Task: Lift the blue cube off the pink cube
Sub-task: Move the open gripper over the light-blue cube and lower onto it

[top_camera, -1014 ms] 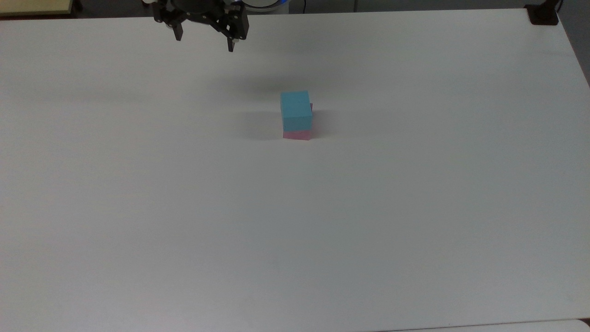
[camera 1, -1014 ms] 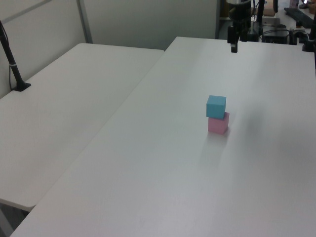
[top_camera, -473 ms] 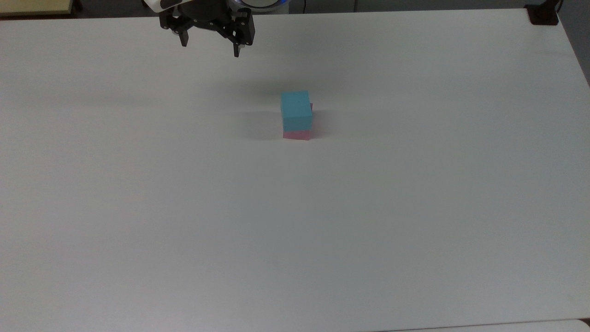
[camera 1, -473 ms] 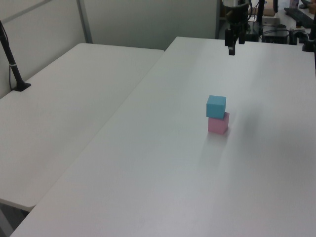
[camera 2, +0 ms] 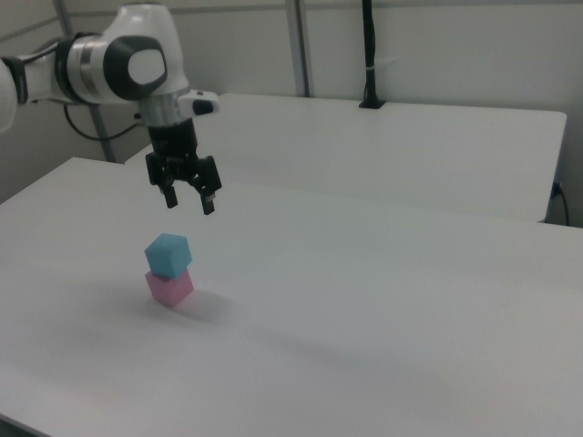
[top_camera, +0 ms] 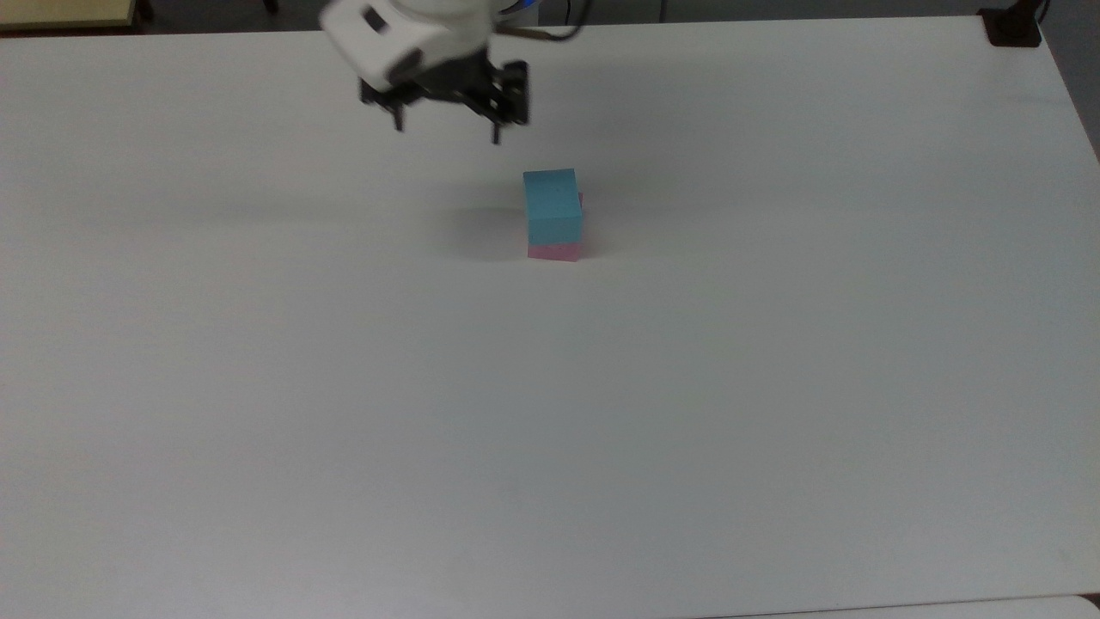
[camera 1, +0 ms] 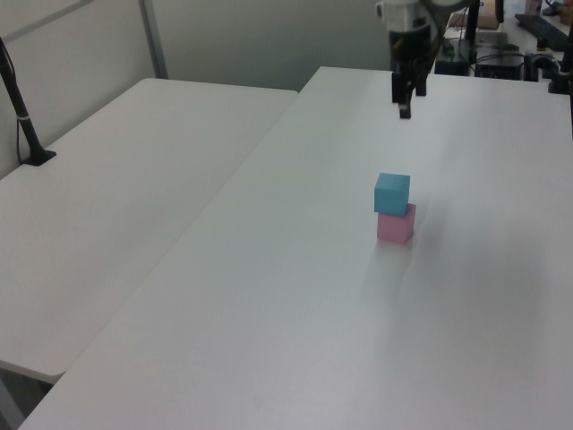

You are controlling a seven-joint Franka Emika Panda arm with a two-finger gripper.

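Note:
I need to grab the blue cube by its opposite sides with my gripper next. Then it can come off the pink cube (camera 1: 396, 225).
The blue cube (top_camera: 551, 205) rests squarely on the pink cube (top_camera: 555, 251) on the white table (top_camera: 550, 413); the stack also shows as blue cube (camera 1: 392, 193) over pink cube (camera 1: 396, 225), and blue cube (camera 2: 168, 254) over pink cube (camera 2: 169, 287). My gripper (top_camera: 447, 133) hangs open in the air, up and to the top view's left of the stack, touching nothing. In the right view the gripper (camera 2: 189, 203) hovers above the cubes, slightly to their right. In the left view the gripper (camera 1: 405, 109) is beyond the stack and higher.
A second white table (camera 1: 116, 206) adjoins on the left view's left, with a black post (camera 1: 22, 112) clamped at its edge. A black clamp (top_camera: 1012, 26) sits at the top view's upper right corner. Cables and gear (camera 1: 510, 54) stand behind the arm.
The gripper has moved toward the stack, rightward and downward in the top view, staying open. The cubes have not moved.

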